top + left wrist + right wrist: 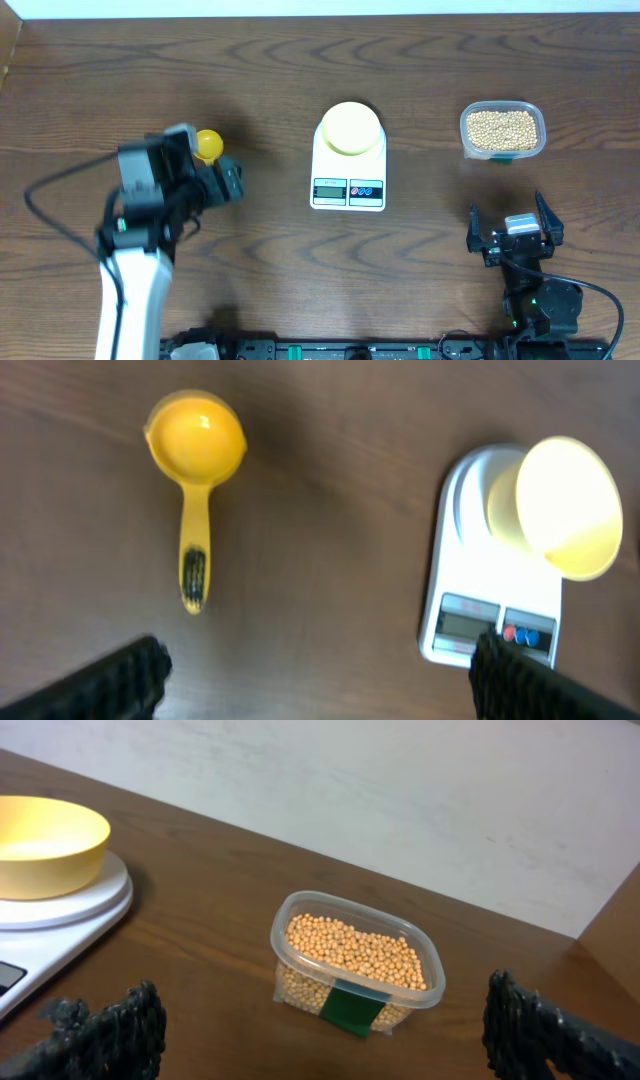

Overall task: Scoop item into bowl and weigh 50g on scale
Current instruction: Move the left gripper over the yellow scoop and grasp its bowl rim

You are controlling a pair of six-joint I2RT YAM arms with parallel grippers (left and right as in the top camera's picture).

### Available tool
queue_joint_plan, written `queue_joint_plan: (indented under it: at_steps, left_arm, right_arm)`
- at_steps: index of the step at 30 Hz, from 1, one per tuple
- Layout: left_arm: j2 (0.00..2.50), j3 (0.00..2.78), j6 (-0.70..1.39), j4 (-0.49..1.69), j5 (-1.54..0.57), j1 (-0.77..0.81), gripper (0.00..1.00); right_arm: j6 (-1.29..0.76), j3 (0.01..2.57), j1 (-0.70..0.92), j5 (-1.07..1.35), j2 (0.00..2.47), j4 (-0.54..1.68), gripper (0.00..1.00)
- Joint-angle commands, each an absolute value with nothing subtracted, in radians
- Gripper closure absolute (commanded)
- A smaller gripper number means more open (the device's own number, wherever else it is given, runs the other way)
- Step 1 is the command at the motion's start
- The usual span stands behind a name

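The yellow scoop should be picked up next by its cup's rim (209, 146) (196, 438) with my left gripper. That leaves the handle of the scoop free for my right gripper to scoop.
The tan beans (502, 127) fill a clear plastic tub (503, 150) at the back right; the right wrist view shows the beans (350, 948) too. The pale-yellow bowl (350, 128) stands empty on the white scale (348, 185). A yellow scoop (195, 440) lies on the table left of the scale (480, 600) and bowl (560, 505), handle toward me. My left gripper (320, 690) is open and empty above the table, on the near side of the scoop (208, 145). My right gripper (325, 1040) is open and empty, on the near side of the tub (355, 1010).
The brown wooden table (260, 70) ends at a pale wall along the back. A green label (350, 1008) is on the tub's near side. Black cables run beside the left arm (135, 270) and the right arm's base (540, 300).
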State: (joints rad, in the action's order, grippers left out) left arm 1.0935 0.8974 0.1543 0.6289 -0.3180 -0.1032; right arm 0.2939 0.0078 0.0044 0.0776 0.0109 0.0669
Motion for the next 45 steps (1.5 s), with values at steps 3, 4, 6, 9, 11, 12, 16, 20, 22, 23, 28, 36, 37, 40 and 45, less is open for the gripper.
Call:
queue_joint_plan:
  at_steps: [3, 4, 6, 9, 11, 12, 16, 20, 22, 23, 28, 36, 37, 40, 45]
  left_arm:
    - [1.353, 1.190, 0.131, 0.719, -0.341, -0.108, 0.02]
    - [1.380, 1.209, 0.136, 0.703, -0.351, -0.108, 0.02]
    - [1.434, 1.219, 0.132, 0.657, -0.330, -0.108, 0.02]
    - [1.473, 1.219, 0.067, 0.623, -0.324, -0.108, 0.02]
    - [1.503, 1.219, 0.032, 0.622, -0.268, -0.109, 0.03]
    - [1.519, 1.218, 0.032, 0.619, -0.235, -0.108, 0.02]
    - [1.598, 1.218, -0.024, 0.605, -0.105, -0.109, 0.02]
    - [1.690, 1.218, -0.064, 0.530, -0.056, -0.117, 0.05]
    - [1.733, 1.218, -0.055, 0.488, -0.055, -0.130, 0.13]
    - [1.752, 1.218, -0.045, 0.469, -0.055, -0.137, 0.15]
    - [1.827, 1.218, -0.002, 0.376, -0.056, -0.169, 0.49]
    - [1.897, 1.218, -0.003, 0.310, -0.060, -0.174, 0.50]
    - [1.906, 1.218, -0.004, 0.306, -0.058, -0.174, 0.50]
    - [1.932, 1.218, -0.007, 0.292, -0.058, -0.174, 0.50]
    - [1.953, 1.217, -0.007, 0.296, -0.058, -0.174, 0.57]
  right_arm:
    - [0.300, 0.006, 0.014, 0.074, 0.005, 0.070, 0.01]
    - [0.300, 0.006, 0.014, 0.074, 0.005, 0.070, 0.01]
    - [0.300, 0.006, 0.014, 0.074, 0.005, 0.070, 0.01]
    - [0.300, 0.006, 0.014, 0.074, 0.005, 0.070, 0.01]
    - [0.300, 0.006, 0.014, 0.074, 0.005, 0.070, 0.01]
    - [0.300, 0.006, 0.014, 0.074, 0.005, 0.070, 0.01]
    - [0.300, 0.006, 0.014, 0.074, 0.005, 0.070, 0.01]
    - [0.300, 0.006, 0.014, 0.074, 0.005, 0.070, 0.01]
    - [0.300, 0.006, 0.014, 0.074, 0.005, 0.070, 0.01]
    - [0.300, 0.006, 0.014, 0.074, 0.005, 0.070, 0.01]
    - [0.300, 0.006, 0.014, 0.074, 0.005, 0.070, 0.01]
    - [0.300, 0.006, 0.014, 0.074, 0.005, 0.070, 0.01]
    - [0.300, 0.006, 0.014, 0.074, 0.005, 0.070, 0.01]
    - [0.300, 0.006, 0.014, 0.074, 0.005, 0.070, 0.01]
    - [0.300, 0.006, 0.014, 0.074, 0.005, 0.070, 0.01]
